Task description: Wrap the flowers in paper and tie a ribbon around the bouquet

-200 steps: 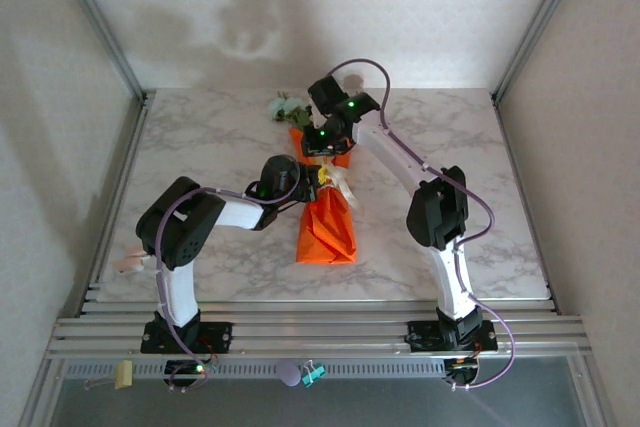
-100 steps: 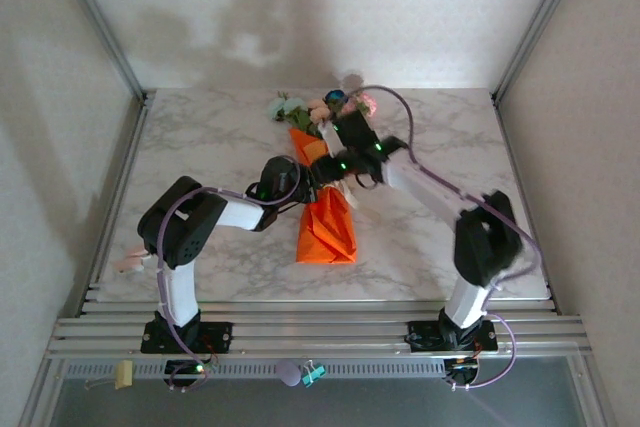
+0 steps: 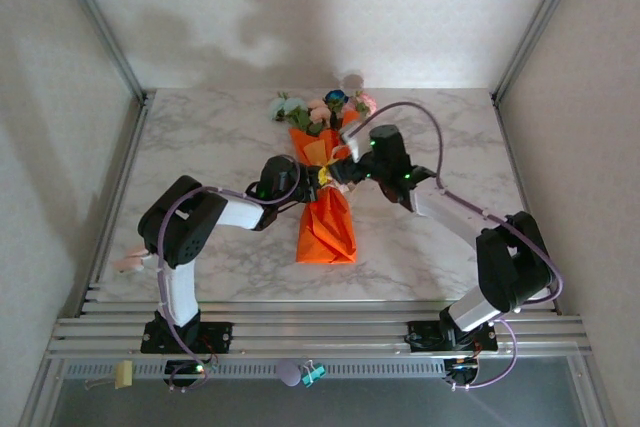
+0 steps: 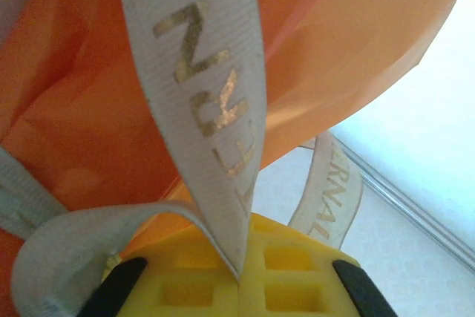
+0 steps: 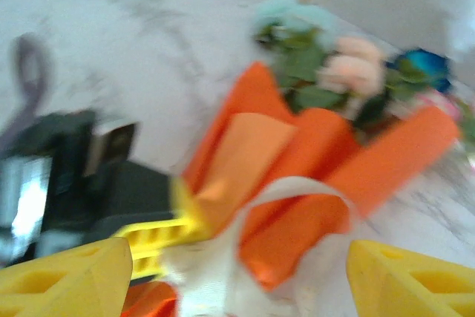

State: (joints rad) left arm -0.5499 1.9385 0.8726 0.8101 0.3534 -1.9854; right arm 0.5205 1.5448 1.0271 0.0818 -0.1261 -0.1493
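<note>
I will next grab the loose cream ribbon at the bouquet's middle (image 3: pixel 339 152) (image 5: pixel 295 188) with my right gripper, away from where my left gripper pinches the ribbon. Then I can loop and tie it.
The bouquet (image 3: pixel 326 217) lies on the marble table: an orange paper (image 3: pixel 325 232) cone with the flowers (image 3: pixel 322 109) at its far end, pink, pale green and one blue. The cream ribbon (image 4: pixel 200 87) loops around its waist. My left gripper (image 3: pixel 316 177) reaches the waist from the left, its yellow fingers (image 4: pixel 297 272) shut on a ribbon strand. My right gripper (image 3: pixel 346 171) comes in from the right; its jaws (image 5: pixel 237 280) stand wide open, with the ribbon loop (image 5: pixel 297 187), the paper (image 5: pixel 297 146) and the flowers (image 5: pixel 349 72) ahead of them. That view is blurred.
The marble table (image 3: pixel 200 147) is fenced by metal rails at left and right and a wall at the back. A metal rail bed (image 3: pixel 320 332) runs along the near edge. The right arm's cable (image 3: pixel 430 132) arcs above the table.
My right arm has swung from over the flower end down to the right of the bouquet's waist, uncovering the blooms, and its jaws have opened. The left gripper has stayed shut on the ribbon.
</note>
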